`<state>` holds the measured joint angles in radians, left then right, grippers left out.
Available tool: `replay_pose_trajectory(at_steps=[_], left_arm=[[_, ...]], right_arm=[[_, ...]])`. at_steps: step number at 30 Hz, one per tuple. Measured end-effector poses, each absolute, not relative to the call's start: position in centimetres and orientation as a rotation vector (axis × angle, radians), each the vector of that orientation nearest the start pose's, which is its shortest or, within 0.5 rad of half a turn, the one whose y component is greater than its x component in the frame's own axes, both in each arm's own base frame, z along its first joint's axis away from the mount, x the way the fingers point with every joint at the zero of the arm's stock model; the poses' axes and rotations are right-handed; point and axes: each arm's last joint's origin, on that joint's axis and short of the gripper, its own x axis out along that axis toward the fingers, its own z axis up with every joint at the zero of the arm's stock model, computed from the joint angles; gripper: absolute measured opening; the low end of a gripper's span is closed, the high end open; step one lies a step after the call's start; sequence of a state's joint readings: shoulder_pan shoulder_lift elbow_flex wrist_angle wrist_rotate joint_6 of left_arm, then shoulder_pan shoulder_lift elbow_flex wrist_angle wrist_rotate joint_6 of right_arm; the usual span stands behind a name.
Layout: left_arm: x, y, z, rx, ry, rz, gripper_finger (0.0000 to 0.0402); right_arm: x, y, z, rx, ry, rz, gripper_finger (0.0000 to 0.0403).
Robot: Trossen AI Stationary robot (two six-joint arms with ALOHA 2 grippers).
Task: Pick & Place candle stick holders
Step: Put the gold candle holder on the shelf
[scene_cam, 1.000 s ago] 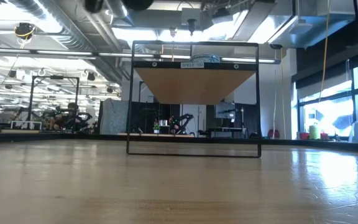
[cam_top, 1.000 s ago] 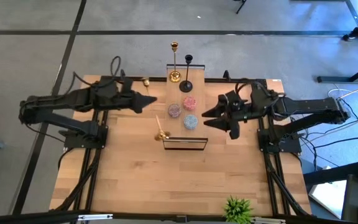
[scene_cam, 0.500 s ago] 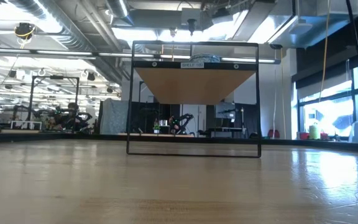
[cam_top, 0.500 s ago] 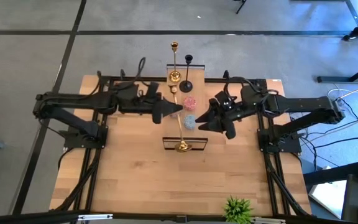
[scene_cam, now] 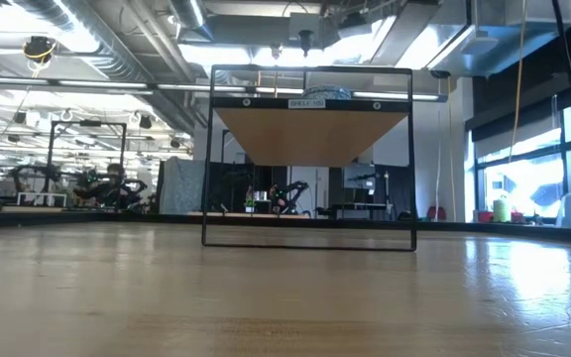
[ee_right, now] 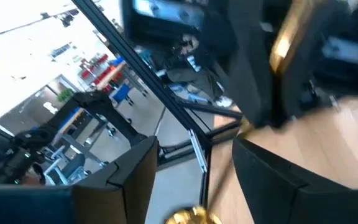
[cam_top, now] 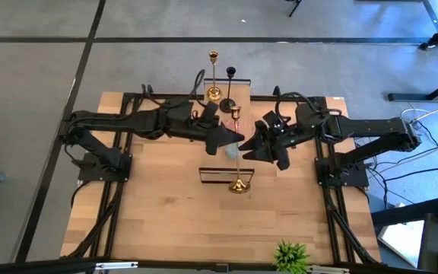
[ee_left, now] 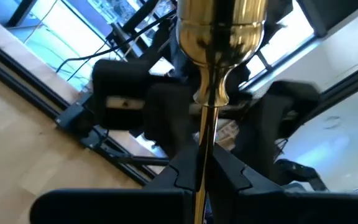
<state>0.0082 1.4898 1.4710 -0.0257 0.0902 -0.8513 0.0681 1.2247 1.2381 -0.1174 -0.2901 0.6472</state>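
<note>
My right gripper grabs the gold candlestick by its thin stem (cam_top: 237, 158) next, which leaves the gold candlestick's round base (cam_top: 239, 186) free to stand on the shelf.
My left gripper (cam_top: 233, 142) reaches in over the table's middle and is shut on a shiny gold candlestick (cam_top: 237, 164). From above, its cup (cam_top: 235, 113) points toward the far edge and its round base (cam_top: 239, 185) toward the near edge. My right gripper (cam_top: 251, 148) is open and empty just right of the stem, and the gold stick (ee_right: 286, 38) shows in its wrist view. A second gold candlestick (cam_top: 214, 74) and a black one (cam_top: 229, 88) stand on their round bases at the table's far edge. My left gripper pinches the candlestick's thin stem (ee_left: 202, 163) between its two fingers, about mid-length and somewhat nearer the cup (ee_left: 219, 25). The fingers come level from the table's left and lie across the stem. The candlestick is lifted clear of the table.
A black wire shelf frame with a wooden top (cam_top: 226, 176) stands in the table's middle, under the held stick's base; it also shows in the low view (scene_cam: 310, 134). Small round dishes, pink (cam_top: 233, 124) and blue (cam_top: 230, 151), sit under the grippers. A green plant (cam_top: 290, 256) stands at the near edge.
My left gripper has gone toward the table's right edge with the gold candlestick, from just left of the middle to the middle, keeping it lifted. My right gripper has moved a little toward the middle and then kept still.
</note>
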Motion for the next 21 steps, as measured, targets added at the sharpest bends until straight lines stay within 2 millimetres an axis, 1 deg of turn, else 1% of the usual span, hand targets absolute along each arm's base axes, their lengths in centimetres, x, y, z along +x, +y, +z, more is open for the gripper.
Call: replay_pose_trajectory(at_steps=[4,8,16,21], left_arm=[[33.8,0.0,42.3,-0.851,0.059,-0.059,0.0012],[33.4,0.0,42.9,-0.849,0.025,-0.069,0.0012],[34.1,-0.3,42.3,-0.846,0.033,-0.068,0.0012],[34.3,-0.3,42.6,-0.840,-0.005,-0.084,0.0011]], right_arm=[[26.8,2.7,40.0,0.661,0.272,0.292,0.0213],[26.8,2.7,39.9,0.676,0.278,0.289,0.0213],[26.9,2.6,40.4,0.670,0.224,0.291,0.0213],[27.5,2.6,40.3,0.668,0.199,0.299,0.0213]])
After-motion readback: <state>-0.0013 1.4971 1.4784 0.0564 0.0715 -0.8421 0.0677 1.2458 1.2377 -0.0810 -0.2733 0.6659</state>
